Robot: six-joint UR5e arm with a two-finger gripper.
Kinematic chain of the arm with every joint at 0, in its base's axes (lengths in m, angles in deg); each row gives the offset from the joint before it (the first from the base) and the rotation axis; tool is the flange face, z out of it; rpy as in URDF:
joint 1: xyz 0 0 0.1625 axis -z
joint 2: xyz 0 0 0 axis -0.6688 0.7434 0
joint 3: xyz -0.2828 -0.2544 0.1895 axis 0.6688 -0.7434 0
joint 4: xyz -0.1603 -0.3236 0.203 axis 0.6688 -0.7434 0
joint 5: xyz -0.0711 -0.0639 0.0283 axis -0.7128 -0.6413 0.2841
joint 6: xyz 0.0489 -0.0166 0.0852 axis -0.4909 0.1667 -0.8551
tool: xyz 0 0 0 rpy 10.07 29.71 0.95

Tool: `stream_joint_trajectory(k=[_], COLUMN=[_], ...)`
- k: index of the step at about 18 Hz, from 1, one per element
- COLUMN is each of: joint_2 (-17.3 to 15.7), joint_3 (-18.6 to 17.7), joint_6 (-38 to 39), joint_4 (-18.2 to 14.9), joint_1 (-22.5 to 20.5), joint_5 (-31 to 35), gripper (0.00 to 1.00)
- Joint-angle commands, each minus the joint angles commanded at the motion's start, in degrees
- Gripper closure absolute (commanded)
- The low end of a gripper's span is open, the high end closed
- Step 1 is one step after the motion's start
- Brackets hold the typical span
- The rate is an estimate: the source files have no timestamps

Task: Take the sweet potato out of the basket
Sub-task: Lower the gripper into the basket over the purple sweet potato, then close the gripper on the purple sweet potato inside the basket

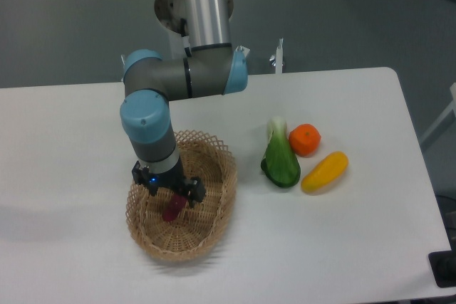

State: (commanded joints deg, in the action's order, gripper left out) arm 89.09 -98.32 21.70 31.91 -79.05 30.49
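Note:
I must next grab the magenta sweet potato by its middle (177, 203) to lift it from the wicker basket.
The tan wicker basket (214, 208) lies on the white table at lower left of centre. Inside it rests the magenta sweet potato (172, 211), of which only the lower end shows. My gripper (169, 191) hangs straight down over the sweet potato, low inside the basket, with its fingers (194, 192) spread on either side of the tuber. The gripper looks open. The wrist and gripper body hide the upper half of the sweet potato.
To the right of the basket lie a green leafy vegetable (281, 159), a round orange fruit (305, 139) and a yellow squash (324, 171). The arm's elbow (185, 76) reaches over the table behind the basket.

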Motion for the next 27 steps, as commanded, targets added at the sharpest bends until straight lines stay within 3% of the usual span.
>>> stream_joint_trajectory(k=[16,21,27], joint_2=[1.67,1.76,1.67], joint_3=[0.17,0.26,0.35], joint_6=[0.09,-0.09,-0.79], joint_4=[0.8,0.8,0.71], joint_1=[0.62,0.62,0.62], joint_5=[0.09,0.35,0.35], gripper=[0.0,0.33,0.51])
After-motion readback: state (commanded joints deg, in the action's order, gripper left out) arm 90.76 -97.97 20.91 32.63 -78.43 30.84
